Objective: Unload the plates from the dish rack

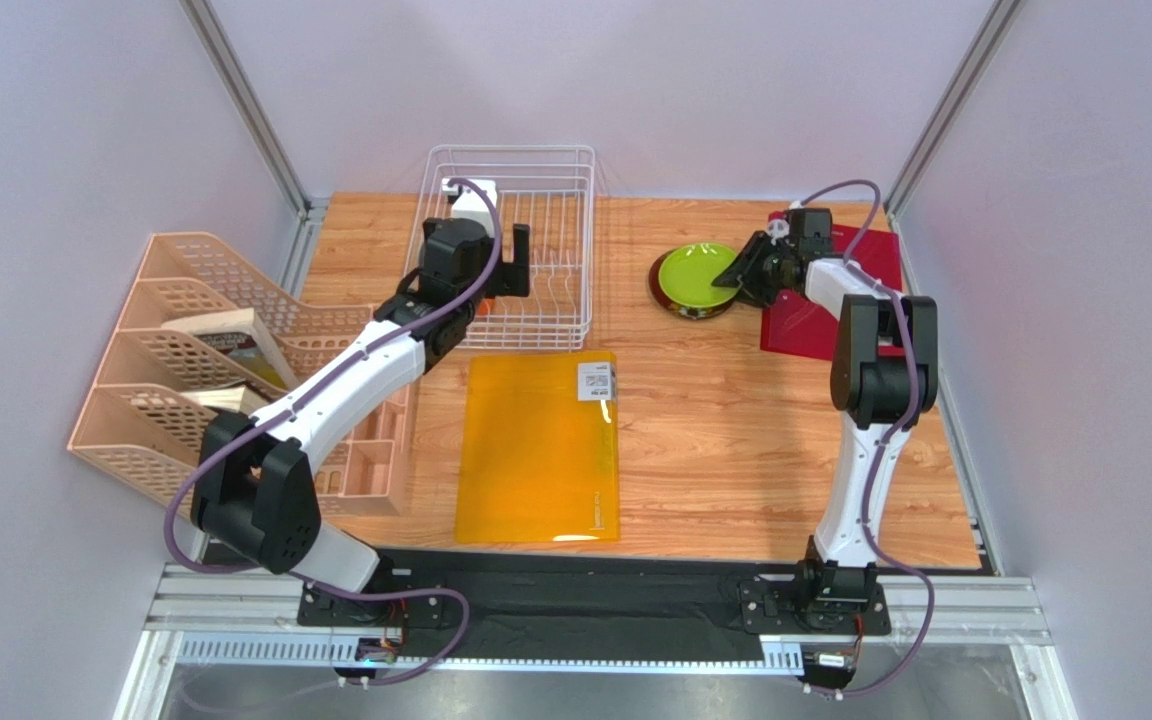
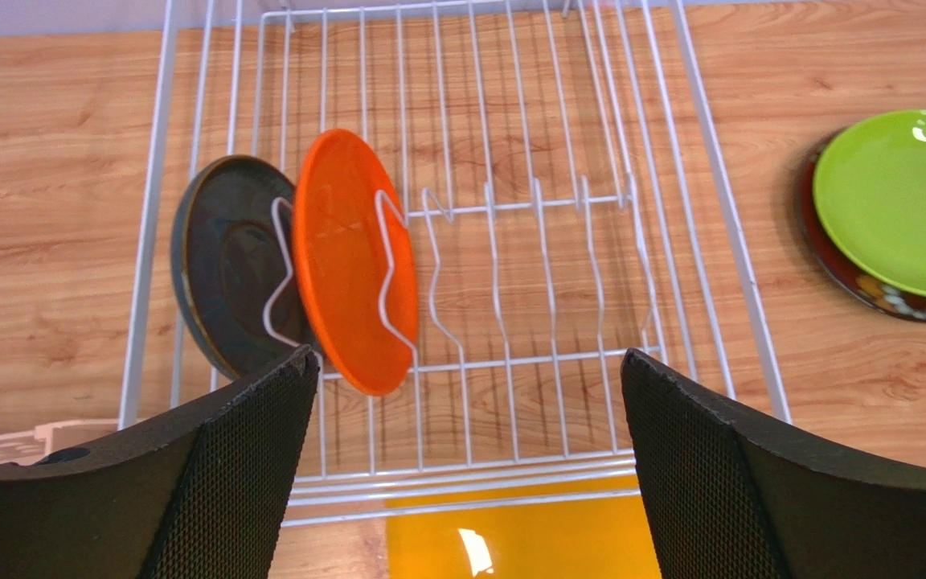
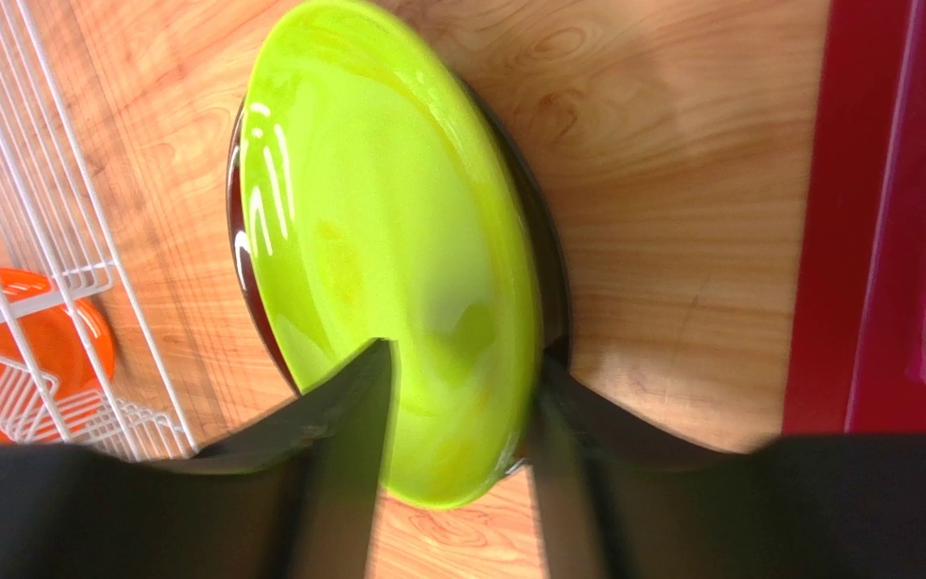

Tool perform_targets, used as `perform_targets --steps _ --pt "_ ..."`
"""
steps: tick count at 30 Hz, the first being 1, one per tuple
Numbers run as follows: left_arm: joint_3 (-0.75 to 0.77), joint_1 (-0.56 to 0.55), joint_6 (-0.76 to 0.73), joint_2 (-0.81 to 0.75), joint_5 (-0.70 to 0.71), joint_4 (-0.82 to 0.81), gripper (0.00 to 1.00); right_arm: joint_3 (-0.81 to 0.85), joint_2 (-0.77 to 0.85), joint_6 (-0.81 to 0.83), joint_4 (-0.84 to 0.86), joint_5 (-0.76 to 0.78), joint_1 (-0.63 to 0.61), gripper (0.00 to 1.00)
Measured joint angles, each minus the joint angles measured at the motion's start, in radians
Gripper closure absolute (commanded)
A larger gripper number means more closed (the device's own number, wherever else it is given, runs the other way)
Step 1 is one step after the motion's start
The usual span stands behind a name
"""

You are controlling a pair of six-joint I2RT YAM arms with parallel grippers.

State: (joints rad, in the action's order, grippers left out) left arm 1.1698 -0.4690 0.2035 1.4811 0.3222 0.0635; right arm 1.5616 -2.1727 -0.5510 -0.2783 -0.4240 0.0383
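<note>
The robot should next grab the orange plate with its left gripper by its exposed rim [image 2: 304, 259], so the opposite rim of the plate stays free for the right gripper to grab.
The white wire dish rack [image 1: 515, 158] [image 2: 722, 217] stands at the back of the table. An orange plate [image 2: 353, 259] [image 3: 21, 326] and a dark grey plate [image 2: 232, 272] stand upright in its tines at the left. My left gripper [image 1: 474, 285] [image 2: 468, 356] hovers open above the rack's near edge, holding nothing. A lime green plate [image 1: 695, 275] [image 3: 383, 241] lies on the dark red plate [image 2: 866, 290] right of the rack. My right gripper [image 1: 740, 273] [image 3: 462, 356] straddles the green plate's near rim with jaws parted.
A red mat [image 1: 838, 323] lies just right of the stacked plates. A yellow-orange folder [image 1: 537, 450] lies in front of the rack. The beige slotted organizer [image 1: 192, 375] occupies the left side.
</note>
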Motion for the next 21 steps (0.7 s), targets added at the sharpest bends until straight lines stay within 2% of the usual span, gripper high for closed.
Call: perform_targets --steps 12,19,21 --pt "0.000 0.107 0.003 0.052 -0.013 0.008 0.00 0.003 0.157 0.157 -0.221 0.438 -0.117 0.40" --pt "0.004 0.143 0.003 0.102 -0.025 0.005 0.01 -0.026 0.252 0.175 -0.261 0.575 -0.122 0.40" --pt "0.014 0.147 0.003 0.120 -0.024 0.005 0.05 -0.054 0.291 0.175 -0.263 0.583 -0.122 0.40"
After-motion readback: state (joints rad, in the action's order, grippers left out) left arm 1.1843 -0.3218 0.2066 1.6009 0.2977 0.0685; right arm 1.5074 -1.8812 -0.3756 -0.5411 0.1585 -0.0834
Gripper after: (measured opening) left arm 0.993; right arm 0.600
